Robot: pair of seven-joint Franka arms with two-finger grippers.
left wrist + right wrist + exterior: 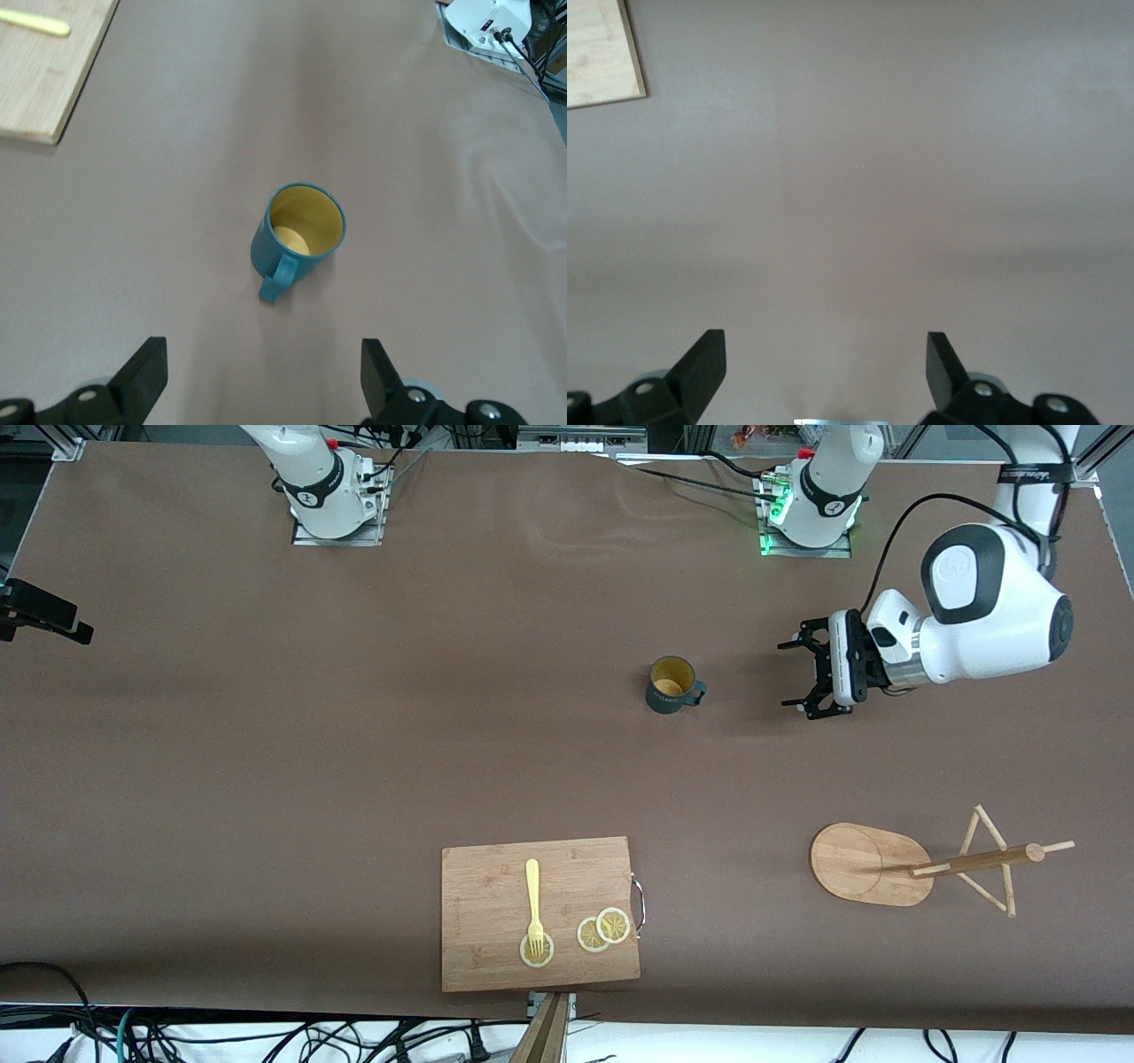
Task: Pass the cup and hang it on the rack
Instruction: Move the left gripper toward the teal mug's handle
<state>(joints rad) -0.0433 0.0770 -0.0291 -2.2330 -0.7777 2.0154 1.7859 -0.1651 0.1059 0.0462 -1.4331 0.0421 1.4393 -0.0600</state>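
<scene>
I need to grab the dark teal cup by its handle [696,693] [279,278] with my left gripper next, so the cup can hang on the rack.
The cup [671,684], dark teal with a mustard-yellow inside, stands upright on the brown table. In the left wrist view the cup [297,239] has its handle turned toward the gripper. My left gripper [787,674] is open and empty, held well above the table and slanting down, beside the cup on the side of the left arm's end, with a gap between them; its fingertips [151,359] frame bare table. The rack [873,864] stands nearer the front camera, toward the left arm's end. My right gripper [826,350] is open and empty over bare table and shows partly at the left edge of the front view.
A wooden cutting board [496,895] lies near the table's front edge with a yellow fork [533,899] and lemon slices [604,930] on it. Its corner shows in both wrist views [44,80] [598,53]. A black device [35,611] sits at the table's edge by the right arm's end.
</scene>
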